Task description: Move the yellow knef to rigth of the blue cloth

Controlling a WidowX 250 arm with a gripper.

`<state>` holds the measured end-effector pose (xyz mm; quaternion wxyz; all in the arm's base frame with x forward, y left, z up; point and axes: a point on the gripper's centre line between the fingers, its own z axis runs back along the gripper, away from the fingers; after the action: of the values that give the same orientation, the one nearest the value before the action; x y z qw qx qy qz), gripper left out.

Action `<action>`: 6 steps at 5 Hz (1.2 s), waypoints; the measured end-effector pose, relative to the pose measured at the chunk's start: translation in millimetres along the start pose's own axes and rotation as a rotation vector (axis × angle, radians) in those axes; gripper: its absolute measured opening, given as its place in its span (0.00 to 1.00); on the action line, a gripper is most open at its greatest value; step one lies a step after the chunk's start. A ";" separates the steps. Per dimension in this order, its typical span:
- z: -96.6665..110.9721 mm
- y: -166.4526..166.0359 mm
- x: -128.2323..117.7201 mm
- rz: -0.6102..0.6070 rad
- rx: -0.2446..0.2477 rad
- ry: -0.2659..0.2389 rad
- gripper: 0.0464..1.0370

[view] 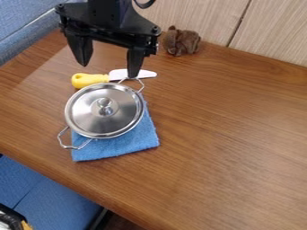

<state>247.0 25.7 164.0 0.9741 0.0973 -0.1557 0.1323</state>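
The knife (90, 80) has to move to the open table beside the blue cloth, so next my gripper needs to grab it by its yellow handle.
The gripper (110, 60) hangs at the upper left of the view, its two fingers wide apart with nothing between them. Below and between its fingertips lies the yellow-handled knife (90, 80), handle to the left and pale blade to the right, just behind the pot. The blue cloth (133, 140) lies flat on the table, partly covered by the lidded metal pot (90, 112).
A crumpled brown cloth (182, 41) sits at the back near the wood-panelled wall. The pot's wire handles stick out at its upper right and lower left. The wooden table (240, 134) stretches right; its front edge runs diagonally past blue seating.
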 end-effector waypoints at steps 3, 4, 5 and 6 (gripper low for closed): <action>-33.4 54.2 -3.9 0.017 0.045 0.169 0.96; -36.1 82.5 12.2 -0.106 0.035 0.157 0.96; -49.7 83.3 25.6 -0.286 -0.005 0.198 0.96; -66.2 82.5 32.8 -0.496 -0.066 0.230 0.96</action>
<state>271.6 126.4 125.3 0.9906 0.0850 -0.0197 -0.1051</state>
